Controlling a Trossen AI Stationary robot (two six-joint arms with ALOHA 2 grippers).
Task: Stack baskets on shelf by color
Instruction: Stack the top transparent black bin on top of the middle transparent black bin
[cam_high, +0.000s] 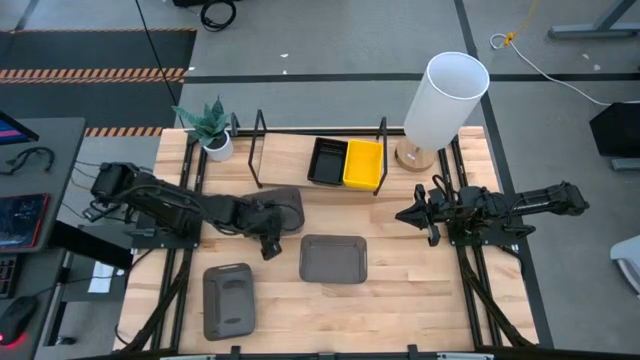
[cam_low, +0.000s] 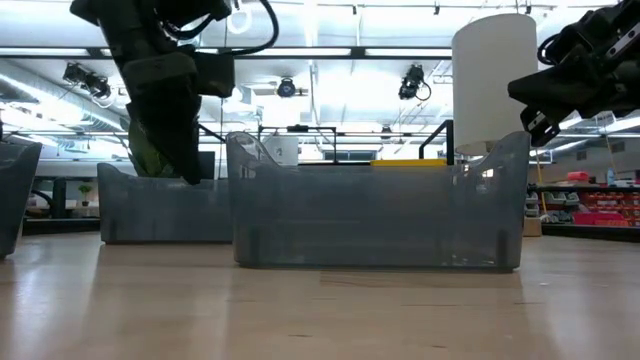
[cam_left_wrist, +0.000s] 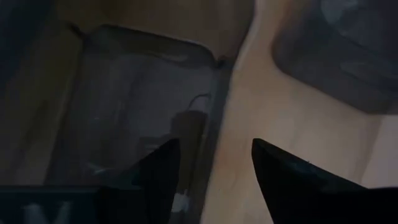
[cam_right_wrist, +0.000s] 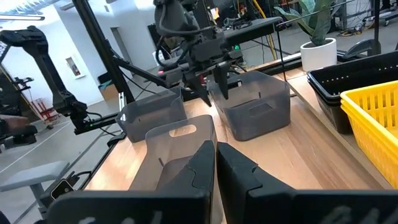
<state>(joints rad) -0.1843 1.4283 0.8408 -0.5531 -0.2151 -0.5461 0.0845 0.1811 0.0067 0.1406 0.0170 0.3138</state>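
My left gripper should stack the shelf-side grey basket with the middle grey basket (cam_high: 333, 259), so it will next grab the shelf-side one by its long rim (cam_high: 290, 234).
The shelf (cam_high: 285, 165) stands at the table's far side and carries stacked black baskets (cam_high: 327, 160) beside yellow baskets (cam_high: 363, 165). Three dark grey baskets stand on the table: one near the shelf (cam_high: 292, 200), one in the middle (cam_high: 333, 258), one at the near left (cam_high: 228, 300). My left gripper (cam_high: 270, 246) is open and points down at the near side of the first grey basket (cam_left_wrist: 137, 106). One finger is over its inside and the other over the table, astride its wall (cam_left_wrist: 217, 118). My right gripper (cam_high: 405, 215) is shut and hovers right of the shelf, holding nothing.
A tall white cylinder (cam_high: 445, 100) on a wooden base stands at the shelf's right end, just beyond my right gripper. A potted plant (cam_high: 212, 130) stands at the far left corner. Bare wood lies right of the middle basket (cam_high: 420, 280).
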